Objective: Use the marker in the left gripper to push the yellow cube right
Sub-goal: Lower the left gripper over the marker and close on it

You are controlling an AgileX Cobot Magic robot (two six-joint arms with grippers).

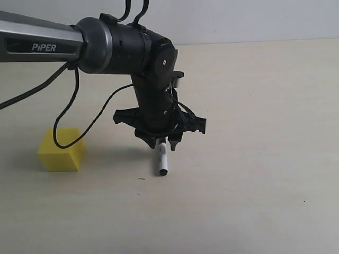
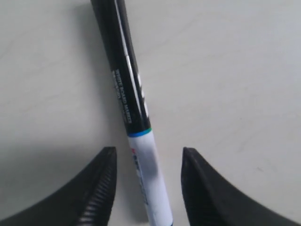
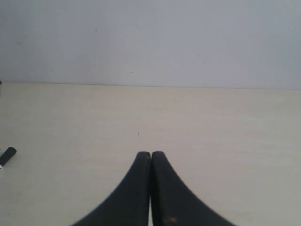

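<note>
The left gripper grabs the marker by its white section (image 2: 149,172) next, which leaves the marker's black end (image 2: 115,42) free to push the cube.
The yellow cube (image 1: 61,151) sits on the table at the left, well apart from the arm. To its right, my left gripper (image 1: 162,142) points down over the marker (image 1: 163,159), whose black end reaches toward the table's front. In the left wrist view the marker (image 2: 136,141) lies between the fingers of the left gripper (image 2: 149,151), with a clear gap on each side, so the gripper is open and not touching it. My right gripper (image 3: 150,154) is shut on nothing; the marker (image 3: 7,156) shows only as a black tip at the edge of the right wrist view.
The grey PIPER tube (image 1: 42,45) and loose black cables (image 1: 69,114) hang over the cube's side of the table. A pale wall (image 1: 238,18) bounds the far edge. The beige tabletop (image 1: 254,159) stretches to the right.
</note>
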